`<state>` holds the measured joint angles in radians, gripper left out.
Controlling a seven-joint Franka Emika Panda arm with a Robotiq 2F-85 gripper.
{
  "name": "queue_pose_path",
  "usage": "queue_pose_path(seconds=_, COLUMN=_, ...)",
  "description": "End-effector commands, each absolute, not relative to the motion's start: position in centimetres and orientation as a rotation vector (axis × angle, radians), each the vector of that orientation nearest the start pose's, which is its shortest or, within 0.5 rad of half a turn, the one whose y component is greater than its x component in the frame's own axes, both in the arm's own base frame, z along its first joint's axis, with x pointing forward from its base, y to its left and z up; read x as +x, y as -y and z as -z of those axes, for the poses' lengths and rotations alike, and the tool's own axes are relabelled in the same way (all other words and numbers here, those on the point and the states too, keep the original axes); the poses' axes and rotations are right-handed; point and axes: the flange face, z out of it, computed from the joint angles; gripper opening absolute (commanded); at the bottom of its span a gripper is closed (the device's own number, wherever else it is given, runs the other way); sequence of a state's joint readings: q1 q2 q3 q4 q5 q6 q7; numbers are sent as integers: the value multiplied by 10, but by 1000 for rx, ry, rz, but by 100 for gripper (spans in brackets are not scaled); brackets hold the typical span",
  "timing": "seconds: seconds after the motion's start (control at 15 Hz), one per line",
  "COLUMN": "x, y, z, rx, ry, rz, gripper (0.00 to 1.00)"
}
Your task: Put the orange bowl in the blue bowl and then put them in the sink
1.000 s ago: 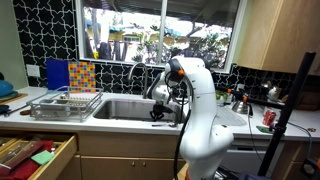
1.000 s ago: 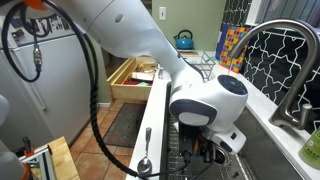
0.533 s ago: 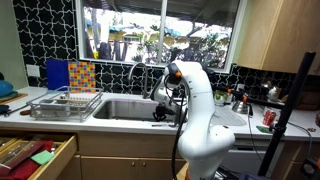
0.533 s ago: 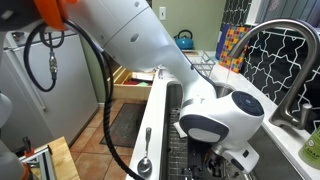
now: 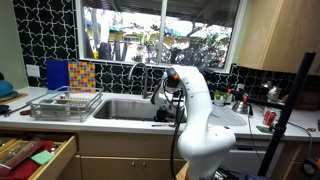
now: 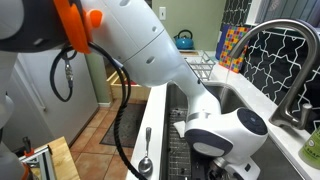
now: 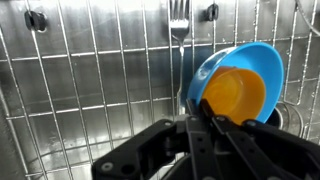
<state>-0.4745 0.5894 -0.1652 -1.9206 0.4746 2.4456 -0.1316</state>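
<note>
I should let go of the stacked bowls with my gripper now. They hang tilted just above the flat wire grid and would settle on it.
In the wrist view the orange bowl [image 7: 236, 93] sits nested inside the blue bowl [image 7: 264, 58]. Both are tilted on edge just above the wire grid on the bottom of the sink [image 7: 90, 95]. My gripper [image 7: 207, 110] is shut on the near rim of the stacked bowls. In both exterior views the arm reaches down into the sink [image 5: 120, 108], and the gripper [image 5: 160, 116] is low in the basin. The bowls are hidden by the arm there. In an exterior view the wrist [image 6: 222, 150] fills the sink mouth.
A fork [image 7: 178, 22] lies on the grid beyond the bowls. A wire dish rack [image 5: 65, 103] stands on the counter beside the sink. A steel faucet [image 5: 135, 75] rises behind the sink. A spoon [image 6: 144, 160] lies on the counter edge. A drawer [image 5: 35, 155] stands open below.
The arm has lowered further into the sink, carrying the stacked bowls down toward the grid. The grip on the bowls has not changed.
</note>
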Motion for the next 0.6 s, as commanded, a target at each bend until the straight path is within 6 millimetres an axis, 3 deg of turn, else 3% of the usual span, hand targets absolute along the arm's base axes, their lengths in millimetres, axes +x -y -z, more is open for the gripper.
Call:
queue_pose_path(seconds=0.0, x=504, y=374, z=-165, rx=-2667, ry=-1219, rz=38, gripper=31)
queue_pose_path(seconds=0.07, x=504, y=374, z=-167, rx=-2660, ry=-1220, rz=17, gripper=32)
queue_pose_path(seconds=0.53, x=500, y=366, z=-230, rx=-2689, ry=-1224, rz=49, gripper=83)
